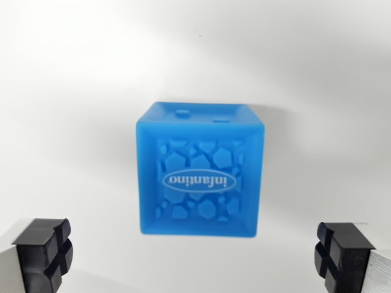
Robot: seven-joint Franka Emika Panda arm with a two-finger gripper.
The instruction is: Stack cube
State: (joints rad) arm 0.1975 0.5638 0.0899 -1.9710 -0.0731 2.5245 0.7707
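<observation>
The blue cube (200,174) needs to be stacked on another cube, so my gripper should grip the blue cube's two opposite sides next.
A blue soft cube (200,174) with a pebble pattern and an upside-down white logo on its facing side rests on the white surface in the middle of the wrist view. My gripper (197,256) is open, its two black fingertips (43,251) showing in the bottom corners, wider apart than the cube. The cube lies between and beyond the fingertips, touching neither. Nothing is held between them.
The white surface (73,91) surrounds the cube on every side. A soft shadow falls to the wrist view's right of the cube. No other cube or object shows in this view.
</observation>
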